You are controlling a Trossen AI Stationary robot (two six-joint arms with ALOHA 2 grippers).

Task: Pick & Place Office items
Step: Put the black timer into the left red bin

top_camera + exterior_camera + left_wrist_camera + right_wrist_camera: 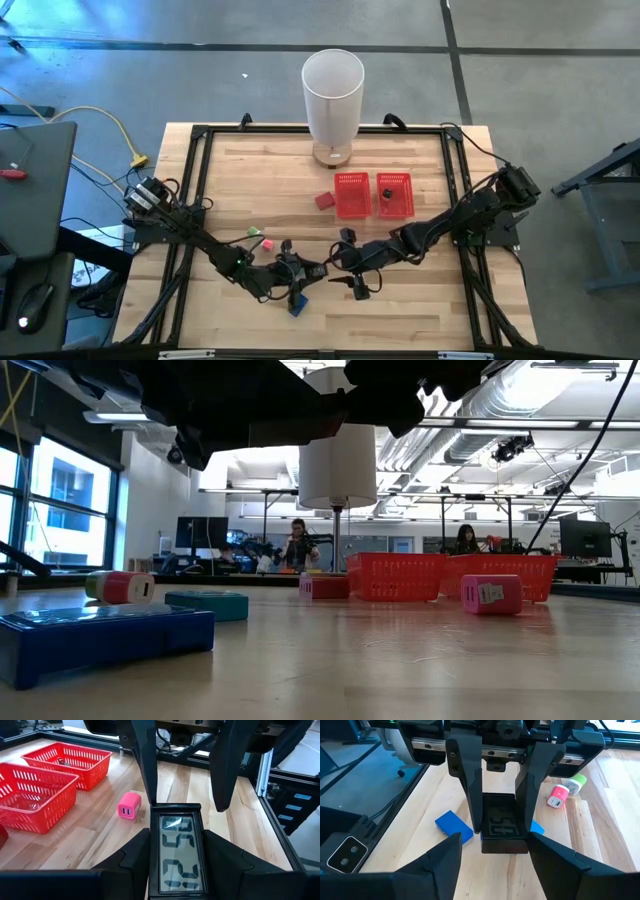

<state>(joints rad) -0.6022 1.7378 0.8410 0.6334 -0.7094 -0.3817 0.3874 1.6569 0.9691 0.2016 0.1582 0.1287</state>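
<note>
My right gripper grabs the black display item by its loose end (pixel 323 270) next, to put the item into the red mesh tray (pixel 352 196).
A black office item with a grey number display (pixel 176 851) hangs above the table's middle, with my left gripper (pixel 176 835) shut on it. My right gripper (pixel 495 840) faces it, open, one finger on either side of the item's free end (pixel 504 842); I cannot tell whether they touch it. On the table lie a blue piece (pixel 297 305), a pink plug (pixel 129 806), another pink plug, a green-and-white plug (pixel 567 790), a teal piece (pixel 207 605) and a red piece (pixel 323 200). In the high view the two grippers meet near the table's front middle (pixel 322 270). My left gripper pinches the display item by its two long sides (pixel 152 845) between its two fingers. The fingers come nearly level from the table's left and lie along the item. The item is lifted clear of the table, display up, its other end pointing toward my right gripper.
Two red mesh trays stand right of the middle, with a small dark piece (pixel 386 190) in the right one. A tall white cylinder (pixel 333 95) stands at the far edge. A black frame (pixel 455 180) runs along the table's sides.
</note>
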